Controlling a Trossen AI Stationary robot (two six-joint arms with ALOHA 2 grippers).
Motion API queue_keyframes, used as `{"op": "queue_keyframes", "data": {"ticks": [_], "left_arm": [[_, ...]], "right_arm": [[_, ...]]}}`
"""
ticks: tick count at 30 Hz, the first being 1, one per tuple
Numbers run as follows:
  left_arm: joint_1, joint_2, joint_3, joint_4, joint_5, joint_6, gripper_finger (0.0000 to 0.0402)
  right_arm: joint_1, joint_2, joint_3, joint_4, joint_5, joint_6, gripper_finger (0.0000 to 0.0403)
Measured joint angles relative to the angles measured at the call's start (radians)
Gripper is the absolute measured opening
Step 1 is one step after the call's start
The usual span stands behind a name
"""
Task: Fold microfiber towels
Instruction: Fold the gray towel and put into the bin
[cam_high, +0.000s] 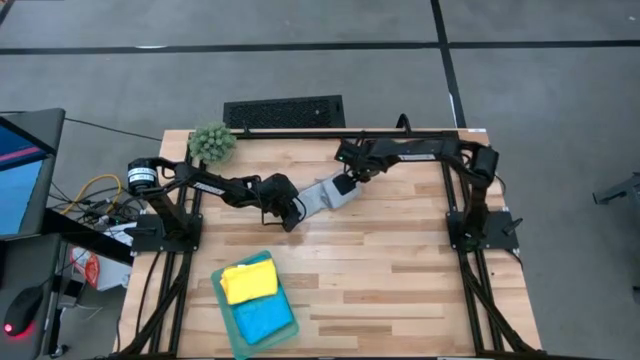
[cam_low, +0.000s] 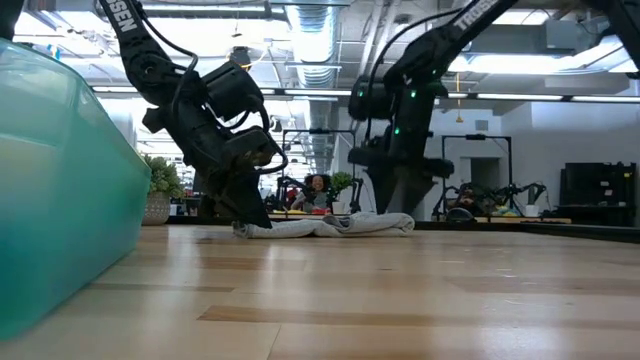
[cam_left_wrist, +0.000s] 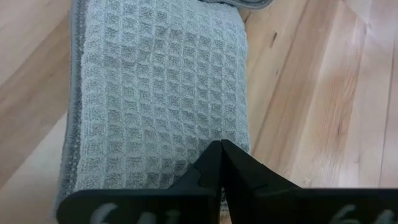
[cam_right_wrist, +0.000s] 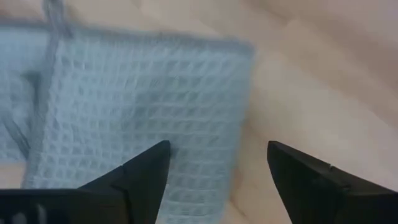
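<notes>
My right gripper goes to the grey strip (cam_high: 318, 200) next and grabs its loose short end (cam_high: 348, 192) to fold the strip over on itself.
A light grey towel (cam_high: 325, 193) lies folded in a long strip on the wooden table, near its middle; it also shows in the low view (cam_low: 340, 225). My left gripper (cam_high: 295, 213) is shut, with its tips down at the strip's left end (cam_left_wrist: 155, 112). My right gripper (cam_high: 350, 180) is open just above the strip's right end (cam_right_wrist: 155, 93), one finger over the cloth and one over bare wood. A yellow towel (cam_high: 248, 282) and a bright blue towel (cam_high: 265, 318) lie in a teal bin. My left gripper has its shut fingertips (cam_left_wrist: 221, 152) down on the grey towel's left end (cam_left_wrist: 186, 143), close to one long edge. The fingers slant down from the table's left side. No cloth shows between the tips. The towel lies flat on the table.
The teal bin (cam_high: 228, 315) stands at the table's near left and fills the left of the low view (cam_low: 60, 190). A fuzzy green plant ball (cam_high: 212, 143) sits at the far left corner. Bare wood lies to the near right.
</notes>
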Motion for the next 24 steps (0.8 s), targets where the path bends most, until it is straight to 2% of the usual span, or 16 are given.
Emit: {"op": "queue_keyframes", "data": {"ticks": [4,8,11,16,18,24], "left_arm": [[0.0,0.0,0.0,0.0,0.0,0.0,0.0],[0.0,0.0,0.0,0.003,-0.001,0.0,0.0],[0.0,0.0,0.0,0.005,-0.001,0.0,0.0],[-0.003,0.0,0.0,0.005,0.0,-0.014,0.0],[-0.009,0.0,0.001,0.005,0.0,-0.022,0.0],[-0.033,0.0,0.001,0.006,-0.001,-0.024,0.0]], "right_arm": [[-0.004,0.039,0.0,0.0,-0.06,-0.012,0.0283],[-0.007,0.046,0.0,0.016,-0.101,-0.031,0.0236],[-0.005,0.046,0.001,0.024,-0.104,-0.03,0.0169],[-0.006,0.046,0.001,0.02,-0.146,-0.029,0.0032],[-0.006,0.043,0.004,0.014,-0.151,-0.024,0.002],[0.017,0.027,0.09,-0.116,-0.095,0.004,0.0035]]}}
